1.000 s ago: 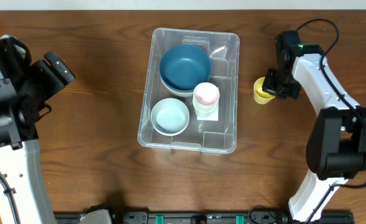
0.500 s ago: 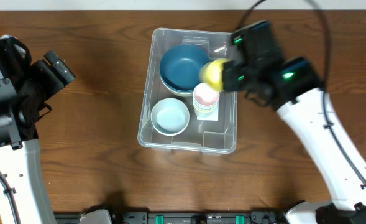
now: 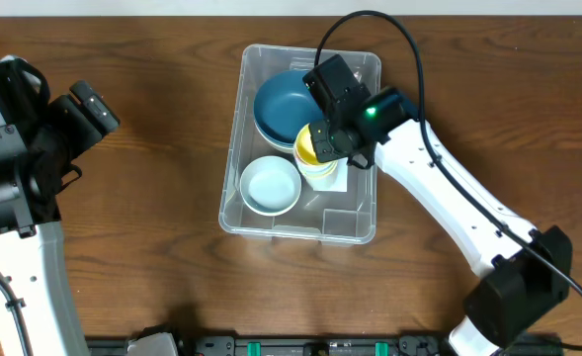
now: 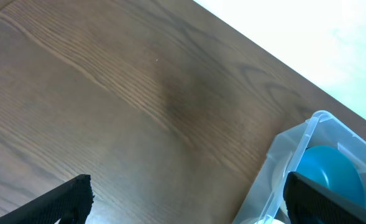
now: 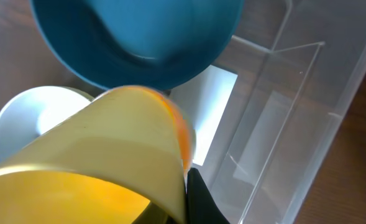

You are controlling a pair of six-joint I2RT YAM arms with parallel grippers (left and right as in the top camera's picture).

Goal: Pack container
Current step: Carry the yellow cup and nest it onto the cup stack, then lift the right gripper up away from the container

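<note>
The yellow cup's narrow end is over the stack, so the cup is tilted but would likely stay on the stack. My right gripper needs to open now.
The container [image 3: 310, 229] is a clear plastic bin in the middle of the table. It holds a large dark blue bowl [image 3: 281, 104], a small pale blue bowl [image 3: 270, 185] and a stack of cups [image 3: 322, 175]. My right gripper [image 3: 332, 138] is shut on the rim of a yellow cup [image 3: 310, 145], right over that stack. The right wrist view shows the yellow cup [image 5: 96, 162] pinched at its wall by my finger [image 5: 186, 193], above the white label [image 5: 210, 99]. My left gripper [image 4: 189, 199] is open and empty over bare table, left of the container [image 4: 288, 155].
The left arm [image 3: 34, 148] stands at the table's left edge. The right arm [image 3: 449, 198] reaches in from the lower right across the container's right rim. Brown wooden table [image 3: 152, 247] surrounds the bin.
My right gripper has carried the yellow cup from the table right of the container leftward into it, up over the cup stack. The left arm has not moved.
</note>
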